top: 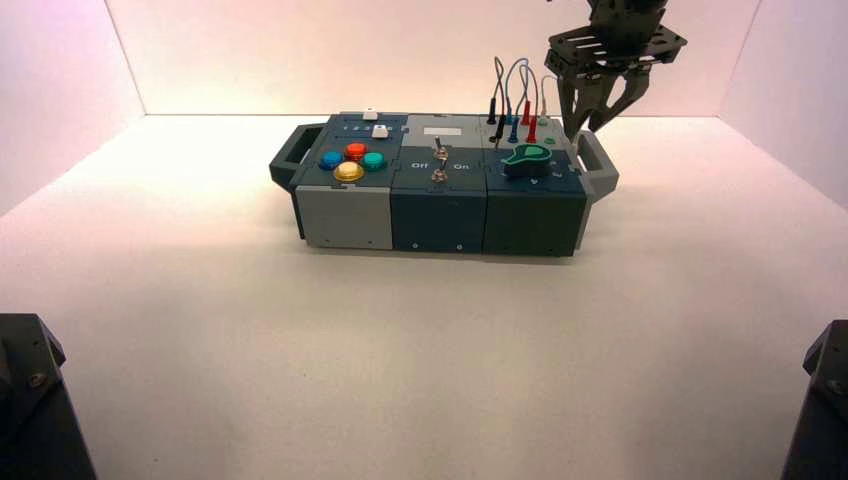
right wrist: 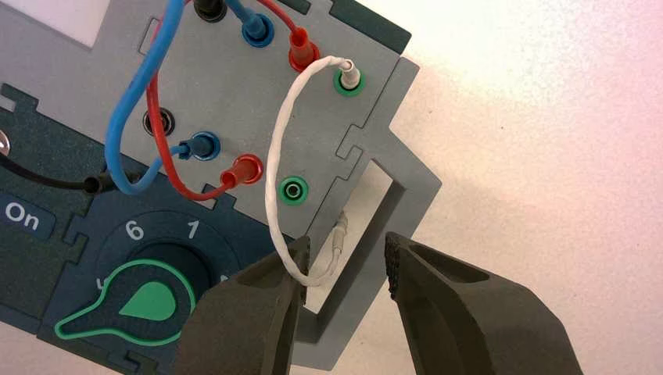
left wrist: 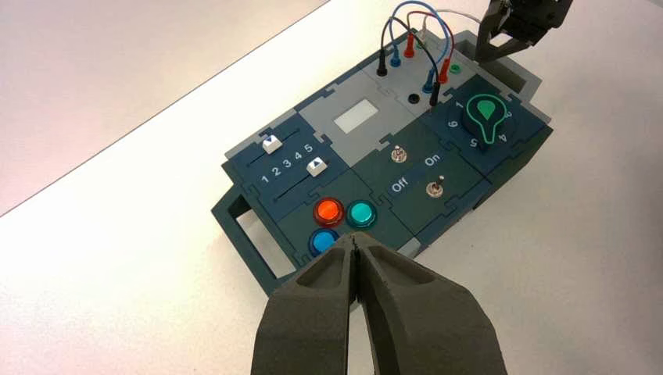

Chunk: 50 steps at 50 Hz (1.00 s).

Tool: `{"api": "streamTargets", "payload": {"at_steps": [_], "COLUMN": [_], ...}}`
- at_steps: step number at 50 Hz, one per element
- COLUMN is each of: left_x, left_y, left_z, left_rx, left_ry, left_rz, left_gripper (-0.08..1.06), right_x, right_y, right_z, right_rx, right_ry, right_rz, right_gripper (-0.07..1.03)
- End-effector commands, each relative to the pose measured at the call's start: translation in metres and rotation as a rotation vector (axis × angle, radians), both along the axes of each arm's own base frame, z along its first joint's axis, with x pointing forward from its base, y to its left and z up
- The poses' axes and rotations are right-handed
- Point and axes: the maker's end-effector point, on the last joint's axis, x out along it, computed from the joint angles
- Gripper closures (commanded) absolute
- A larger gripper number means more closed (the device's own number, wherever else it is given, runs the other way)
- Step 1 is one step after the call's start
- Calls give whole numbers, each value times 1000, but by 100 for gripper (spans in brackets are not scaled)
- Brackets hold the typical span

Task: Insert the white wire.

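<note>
The white wire arcs slack (right wrist: 274, 168) over the grey handle's opening, so my right gripper next needs to take its free plug (right wrist: 338, 234), the stiff straight end, to insert it.
The white wire (right wrist: 275, 156) has one white plug seated in a green socket (right wrist: 349, 76) on the box's grey wire panel. It arcs toward my right gripper, and its free plug (right wrist: 338, 234) hangs loose over the opening of the box's grey handle (right wrist: 406, 183). A second green socket (right wrist: 294, 189) stands empty. My right gripper (right wrist: 344, 266) is open at the box's right end (top: 597, 115), with the wire's loop lying against one fingertip (right wrist: 295, 254). My left gripper (left wrist: 356, 248) is shut and empty, held back above the box's button end.
Blue, red and black leads (right wrist: 156, 117) are plugged in beside the white wire. A green knob (right wrist: 148, 301) sits close to my right gripper. The box (top: 440, 215) also carries coloured buttons (top: 350, 160), toggle switches (top: 438, 160) and sliders (left wrist: 293, 156).
</note>
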Motion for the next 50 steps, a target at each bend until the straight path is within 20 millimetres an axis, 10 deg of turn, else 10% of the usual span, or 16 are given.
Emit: {"api": "streamTargets", "payload": {"at_steps": [1, 26, 34, 50], "left_x": [2, 2, 2, 1], "left_y": [-1, -1, -1, 0], "left_z": [7, 7, 8, 10], "left_rx": [-6, -5, -7, -8], "left_ry": [-25, -26, -30, -36], "left_rz": [-4, -4, -4, -4], "left_gripper": [101, 101, 101, 101], "right_x": [11, 15, 15, 13], "right_y": [4, 5, 5, 3], "right_z": [11, 5, 8, 30], "right_rx": [4, 5, 5, -4], "right_ry": [-42, -45, -46, -64], "right_rz": [14, 13, 14, 22], "right_gripper": [46, 59, 99, 99]}}
